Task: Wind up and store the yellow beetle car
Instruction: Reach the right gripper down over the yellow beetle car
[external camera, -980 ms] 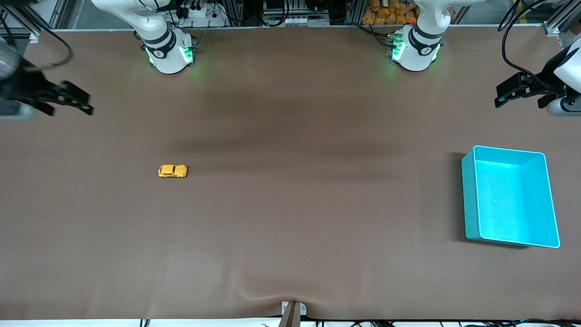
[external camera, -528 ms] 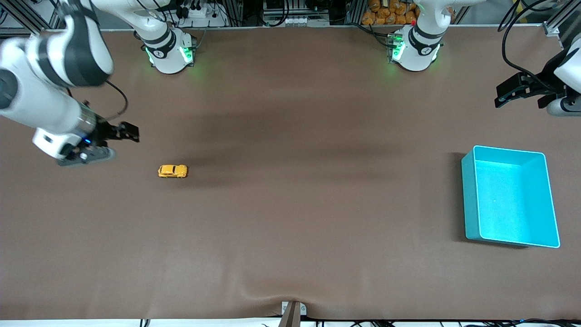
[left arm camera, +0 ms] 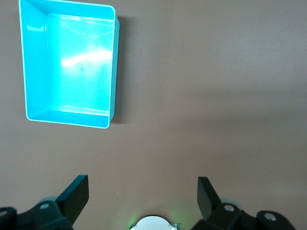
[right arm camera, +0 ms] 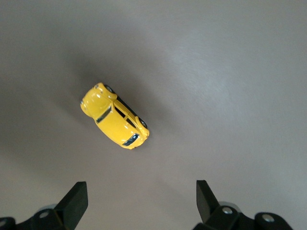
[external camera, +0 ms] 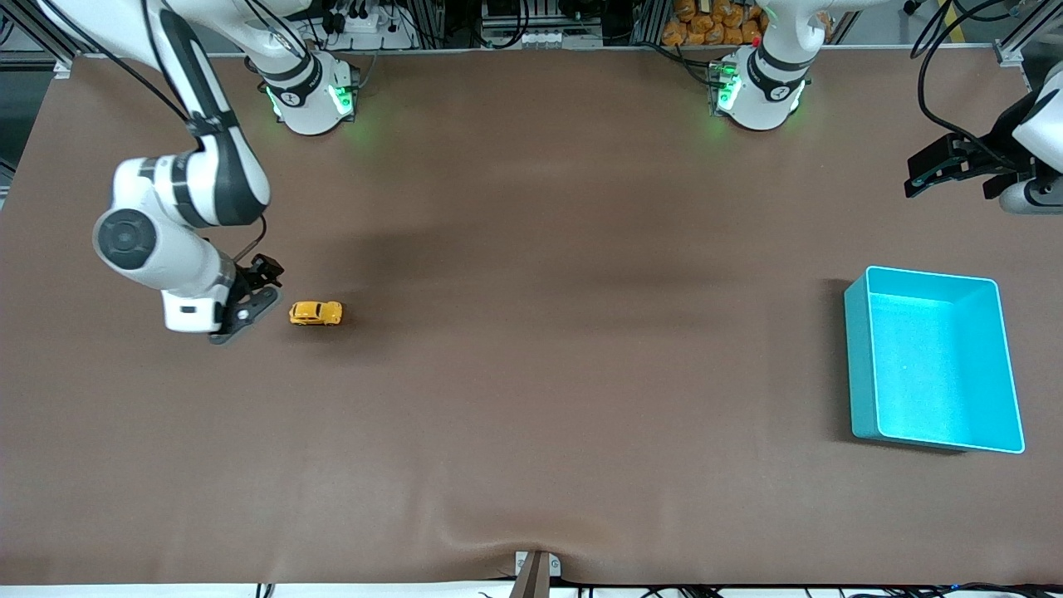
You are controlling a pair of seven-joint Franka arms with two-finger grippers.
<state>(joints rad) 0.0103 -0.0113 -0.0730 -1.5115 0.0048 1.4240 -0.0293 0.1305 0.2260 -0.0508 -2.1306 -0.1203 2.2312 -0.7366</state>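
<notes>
My right gripper should next grab the yellow beetle car by its two door sides that face each other, because the car's hood slopes round at the nose.
The yellow beetle car stands on its wheels on the brown mat, toward the right arm's end of the table. My right gripper hangs open just beside the car, over bare mat. The car is clear of its fingers and nothing is between them. An empty teal bin sits toward the left arm's end. My left gripper waits open and empty over the table's edge, up past the bin.
The two arm bases stand along the back edge with green lights on. The mat has a raised wrinkle by a clamp at the front edge. Wide bare mat lies between car and bin.
The right arm has swung in from the table's end and come down close beside the car, its gripper still open. The car, the bin and the left arm have not moved.
</notes>
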